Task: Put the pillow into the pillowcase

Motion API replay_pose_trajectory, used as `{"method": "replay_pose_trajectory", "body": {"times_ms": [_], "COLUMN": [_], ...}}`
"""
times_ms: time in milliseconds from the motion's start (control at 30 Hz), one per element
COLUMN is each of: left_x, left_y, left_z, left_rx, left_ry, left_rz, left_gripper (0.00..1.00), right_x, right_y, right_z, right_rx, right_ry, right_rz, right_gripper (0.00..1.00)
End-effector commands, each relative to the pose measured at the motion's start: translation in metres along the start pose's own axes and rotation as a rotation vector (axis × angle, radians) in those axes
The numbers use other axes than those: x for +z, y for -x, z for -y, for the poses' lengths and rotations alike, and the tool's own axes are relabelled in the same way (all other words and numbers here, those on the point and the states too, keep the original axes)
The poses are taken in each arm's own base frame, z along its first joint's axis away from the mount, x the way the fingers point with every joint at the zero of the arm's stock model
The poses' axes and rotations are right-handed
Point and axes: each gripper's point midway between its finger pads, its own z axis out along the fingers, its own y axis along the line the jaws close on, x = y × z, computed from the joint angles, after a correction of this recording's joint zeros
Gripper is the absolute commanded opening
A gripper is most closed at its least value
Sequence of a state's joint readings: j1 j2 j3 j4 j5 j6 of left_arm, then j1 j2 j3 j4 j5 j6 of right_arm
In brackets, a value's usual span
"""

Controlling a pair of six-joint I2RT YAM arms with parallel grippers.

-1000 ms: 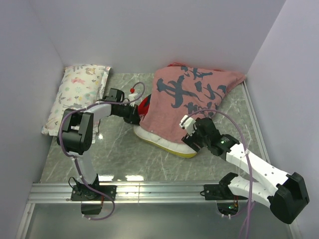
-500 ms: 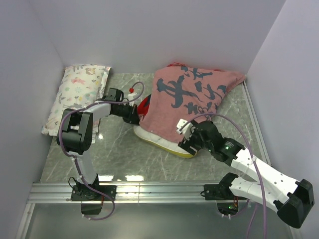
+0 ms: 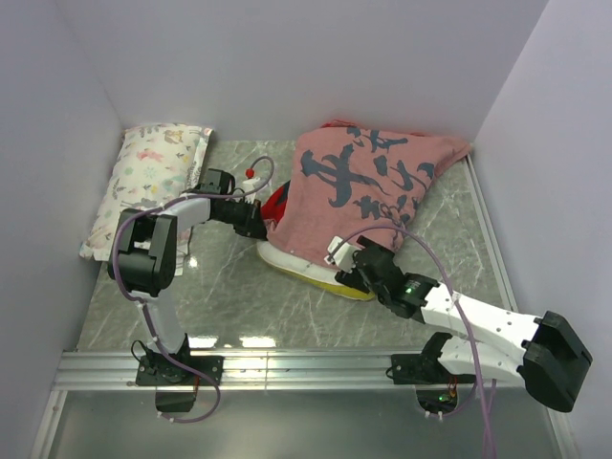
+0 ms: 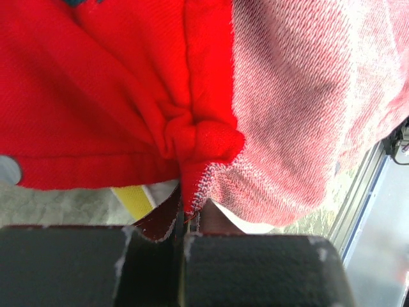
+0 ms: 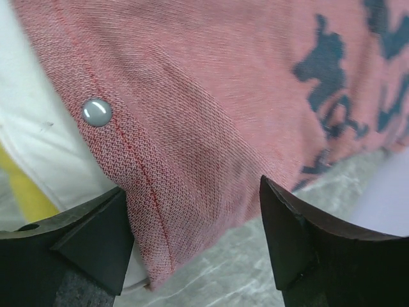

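Note:
My right gripper grabs the pillowcase (image 3: 368, 186) by its near hem beside the grey snap next, leaving the pillow free to slide inside.
The pillowcase (image 3: 368, 186) lies dull-pink side up with dark calligraphy, draped over the cream pillow (image 3: 304, 269), whose near edge and yellow band stick out below its hem. My left gripper (image 3: 260, 222) is shut on a bunched red fold of the pillowcase (image 4: 192, 137) at its left edge. My right gripper (image 3: 342, 266) is open, its jaws on either side of the pillowcase's near hem (image 5: 166, 166), which carries a grey snap (image 5: 97, 112). The pillow shows white and yellow under the hem (image 5: 25, 153).
A white animal-print pillow (image 3: 151, 177) lies at the far left against the wall. The marble-patterned table (image 3: 229, 296) is enclosed by white walls, with an aluminium rail (image 3: 287, 368) along the near edge.
My right arm has edged slightly left along the near hem of the pillowcase, its gripper still at the pillow's exposed front edge. My left gripper has held still.

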State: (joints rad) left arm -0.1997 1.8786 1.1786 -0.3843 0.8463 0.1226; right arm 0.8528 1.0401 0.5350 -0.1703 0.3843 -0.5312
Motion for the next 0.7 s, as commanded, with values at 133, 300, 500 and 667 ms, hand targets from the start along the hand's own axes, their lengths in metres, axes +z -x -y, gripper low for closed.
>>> {"method": "replay_pose_trajectory", "body": {"times_ms": [133,300,500,667], "left_x": [-0.003,-0.006,-0.009,-0.013], "left_y": [-0.013,-0.011,-0.004,0.004], "left_z": [-0.013,-0.017,-0.012,-0.006], "left_rx": [-0.054,-0.069,-0.062,-0.050], "left_ry": [0.024,0.031,0.022,0.013], "left_rz": [-0.034,-0.028,-0.007,0.015], "left_gripper": [0.01,0.01,0.01,0.01], "right_x": [-0.017,-0.020,-0.030,-0.028], "right_y": [-0.013,-0.021,0.006,0.015], "right_z": [0.071,0.078,0.093,0.090], "right_rx": [0.053,0.054,0.134,0.115], "right_ry": [-0.384,-0.430,-0.417,-0.376], "right_rz": [-0.043,-0.041,0.023,0.051], "right_gripper": [0.72,0.68,0.62,0.61]}}
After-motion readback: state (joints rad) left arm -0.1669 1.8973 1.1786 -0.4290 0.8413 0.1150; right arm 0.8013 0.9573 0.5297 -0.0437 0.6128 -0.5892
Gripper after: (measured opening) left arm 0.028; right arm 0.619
